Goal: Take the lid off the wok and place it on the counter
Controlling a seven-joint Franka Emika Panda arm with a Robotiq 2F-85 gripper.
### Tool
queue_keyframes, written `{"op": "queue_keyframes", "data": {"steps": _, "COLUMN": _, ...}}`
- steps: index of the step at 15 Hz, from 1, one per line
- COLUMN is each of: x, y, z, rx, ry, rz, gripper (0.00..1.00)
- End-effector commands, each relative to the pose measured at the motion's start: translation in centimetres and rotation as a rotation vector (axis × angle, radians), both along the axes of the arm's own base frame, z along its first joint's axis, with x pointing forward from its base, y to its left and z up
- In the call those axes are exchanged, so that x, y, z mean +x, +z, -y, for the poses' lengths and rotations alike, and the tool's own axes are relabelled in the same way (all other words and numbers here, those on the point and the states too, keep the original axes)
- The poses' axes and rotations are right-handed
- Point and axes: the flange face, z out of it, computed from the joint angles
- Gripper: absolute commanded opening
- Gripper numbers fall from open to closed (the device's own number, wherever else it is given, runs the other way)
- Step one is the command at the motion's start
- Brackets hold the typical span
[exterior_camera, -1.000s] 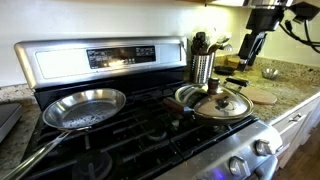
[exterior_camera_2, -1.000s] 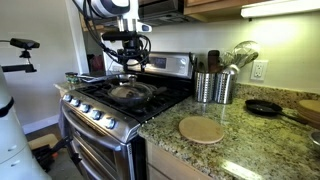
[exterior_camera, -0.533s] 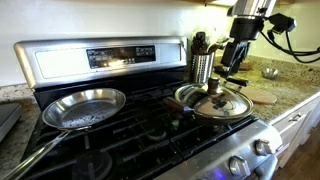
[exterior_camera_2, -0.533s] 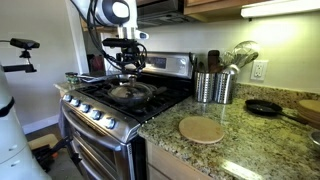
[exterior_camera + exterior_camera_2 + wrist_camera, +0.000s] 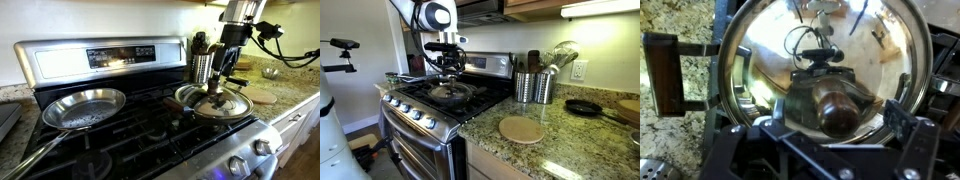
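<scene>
My gripper should next grab the lid from above by its dark knob. Then it can lift the lid level and put it rim-down on the counter.
The shiny silver lid (image 5: 222,104) with its dark knob (image 5: 215,87) sits on the black wok (image 5: 183,100) on the stove's front burner. It also shows in an exterior view (image 5: 447,93). In the wrist view the lid (image 5: 770,60) fills the frame, with the knob (image 5: 840,108) at centre and the wok's dark handle (image 5: 664,74) at left. My gripper (image 5: 222,76) (image 5: 445,70) hangs just above the knob. It is open, with a finger on each side of the knob (image 5: 826,132), and touches nothing. The granite counter (image 5: 570,150) lies beside the stove.
A silver long-handled skillet (image 5: 84,107) sits on another burner. A metal utensil holder (image 5: 533,87) (image 5: 203,66), a tan wooden disc (image 5: 523,129) (image 5: 262,96), a small metal bowl (image 5: 270,72) and a small black pan (image 5: 585,107) stand on the counter.
My gripper has moved a little sideways above the lid and come down toward the knob. The lid and wok have not moved.
</scene>
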Motion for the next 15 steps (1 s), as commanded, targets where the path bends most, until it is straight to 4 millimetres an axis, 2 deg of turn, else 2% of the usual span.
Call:
{"op": "queue_keyframes", "data": {"steps": 1, "x": 0.9, "y": -0.8, "z": -0.4, "rx": 0.016, "ry": -0.030, "rz": 0.019, "gripper": 1.00}}
{"op": "queue_keyframes", "data": {"steps": 5, "x": 1.2, "y": -1.9, "z": -0.5, "rx": 0.021, "ry": -0.043, "rz": 0.017, "gripper": 1.00}}
{"op": "queue_keyframes", "data": {"steps": 6, "x": 1.3, "y": -2.0, "z": -0.5, "rx": 0.021, "ry": -0.043, "rz": 0.015, "gripper": 0.96}}
{"op": "queue_keyframes", "data": {"steps": 7, "x": 1.2, "y": -2.1, "z": -0.7, "rx": 0.024, "ry": -0.039, "rz": 0.011, "gripper": 0.88}}
{"op": "queue_keyframes", "data": {"steps": 8, "x": 1.2, "y": -2.2, "z": -0.8, "rx": 0.024, "ry": -0.037, "rz": 0.007, "gripper": 0.73}}
{"op": "queue_keyframes", "data": {"steps": 15, "x": 0.9, "y": -1.7, "z": -2.0, "rx": 0.034, "ry": -0.017, "rz": 0.007, "gripper": 0.28}}
